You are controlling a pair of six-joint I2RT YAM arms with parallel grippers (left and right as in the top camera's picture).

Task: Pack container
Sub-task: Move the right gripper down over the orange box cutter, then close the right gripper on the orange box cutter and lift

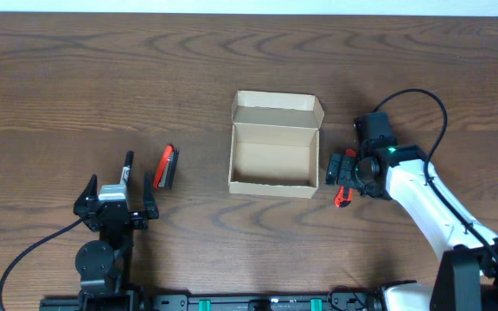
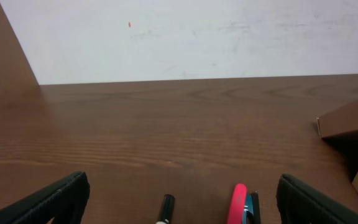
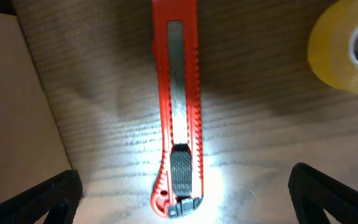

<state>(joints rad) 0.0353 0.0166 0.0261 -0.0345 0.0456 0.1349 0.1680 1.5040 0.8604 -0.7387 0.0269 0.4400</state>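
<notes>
My right gripper should move its fingers lower first, because they are above the red utility knife [image 3: 176, 112] and would miss it if they closed now.
The container [image 1: 274, 186] is an open tan cardboard box at the table's middle, with its flap lid folded back at the far side and nothing visible inside. Its wall shows in the right wrist view [image 3: 5, 93] and a flap corner in the left wrist view [image 2: 350, 118]. My right gripper [image 1: 342, 175] is open just right of the box, hovering low over a red utility knife [image 3: 176, 112] that lies between its fingers [image 3: 182, 202] without touching them. My left gripper [image 1: 115, 200] is open and empty near the front left, well away from the box.
A black marker [image 1: 128, 163] and a red and black tool [image 1: 168, 166] lie just ahead of the left gripper, seen low in the left wrist view as the marker [image 2: 165, 208] and the red tool [image 2: 238, 204]. A yellow tape roll [image 3: 347, 46] sits beyond the knife.
</notes>
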